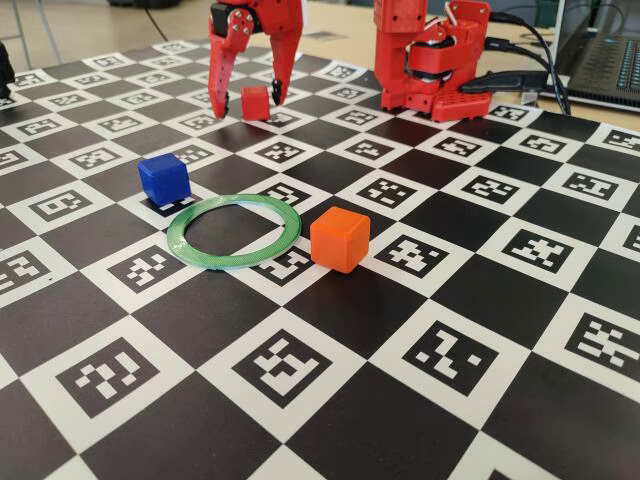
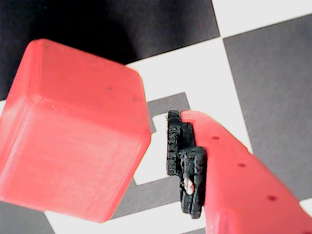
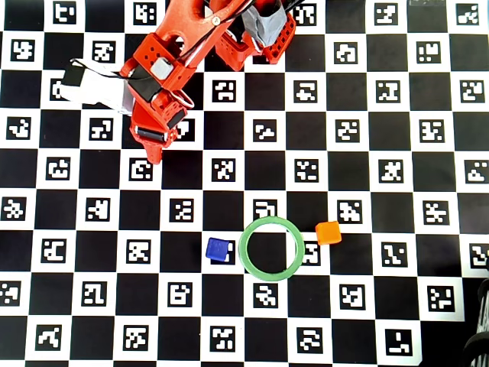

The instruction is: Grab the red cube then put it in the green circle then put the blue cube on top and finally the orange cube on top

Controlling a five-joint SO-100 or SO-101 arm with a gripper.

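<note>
My gripper grabs the red cube by its opposite sides next, to set it in the green circle.
The red cube sits on the board at the back, between the two fingers of my red gripper, which is open. In the wrist view the red cube fills the left side, and a narrow gap separates it from the black pad of the right finger; the other finger is out of frame. The green circle lies flat and empty near the middle. The blue cube stands just left of it and the orange cube just right. In the overhead view the arm hides the red cube.
The checkerboard mat with printed markers covers the table. The arm's red base stands at the back right, with cables and a laptop behind it. A white part sits on the arm in the overhead view.
</note>
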